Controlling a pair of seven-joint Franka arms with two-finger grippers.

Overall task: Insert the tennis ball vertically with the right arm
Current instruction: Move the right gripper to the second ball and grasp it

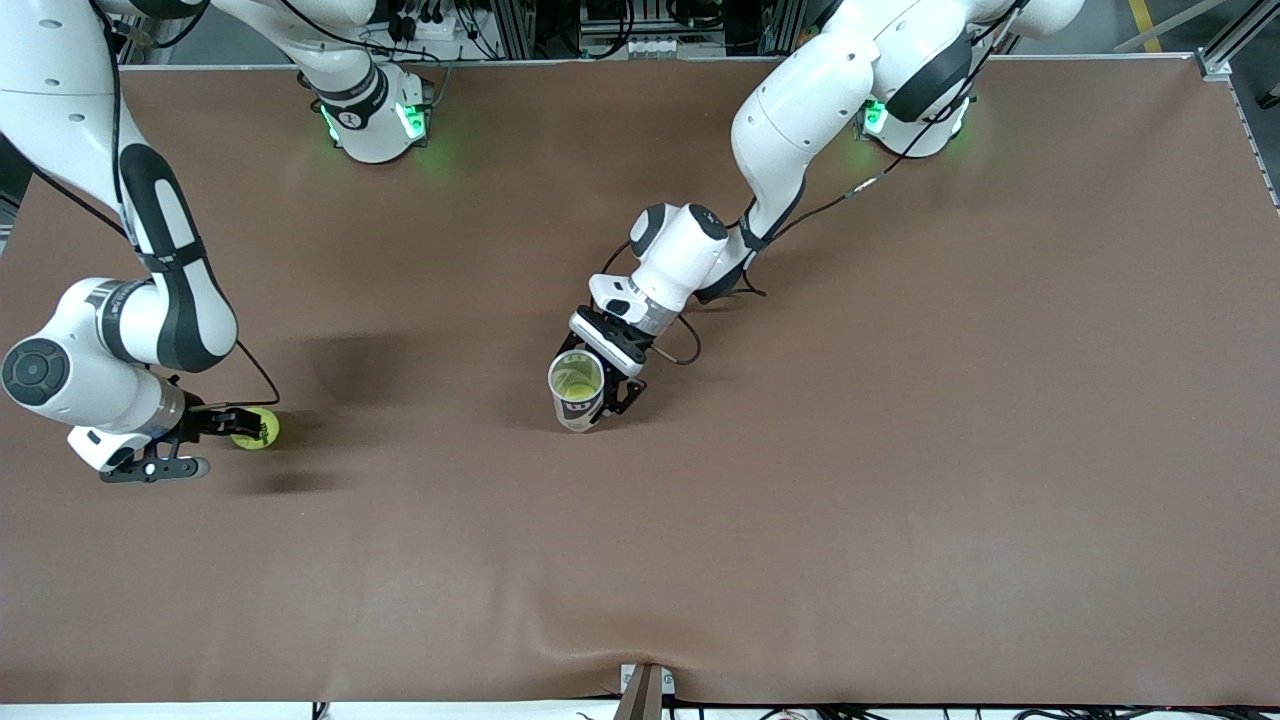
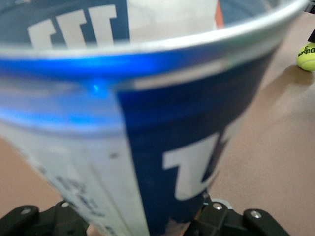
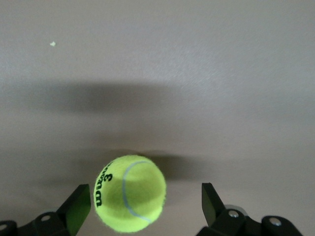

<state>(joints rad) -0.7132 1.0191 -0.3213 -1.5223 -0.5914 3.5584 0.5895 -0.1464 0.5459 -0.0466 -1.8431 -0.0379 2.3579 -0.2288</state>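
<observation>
The tennis ball needs to go into the open can (image 1: 577, 385), so my right gripper should next grab the ball by its round middle (image 1: 256, 430).
A yellow-green tennis ball (image 1: 256, 428) (image 3: 130, 193) lies on the brown table toward the right arm's end. My right gripper (image 1: 215, 442) (image 3: 145, 206) reaches in low, pointing almost straight down, and stands open. The ball sits between its fingers, close to one finger (image 3: 78, 206) and well apart from the other. An upright blue-and-white ball can (image 1: 577, 385) (image 2: 162, 123) stands mid-table with its top open and yellow-green showing inside. My left gripper (image 1: 610, 395) is around the can's lower part. The ball also shows small in the left wrist view (image 2: 306, 54).
The brown mat (image 1: 900, 450) covers the whole table. It has a ripple at the edge nearest the front camera (image 1: 640, 655). The two arm bases (image 1: 375, 120) (image 1: 915, 125) stand along the farthest edge. A cable (image 1: 690, 350) loops beside the left wrist.
</observation>
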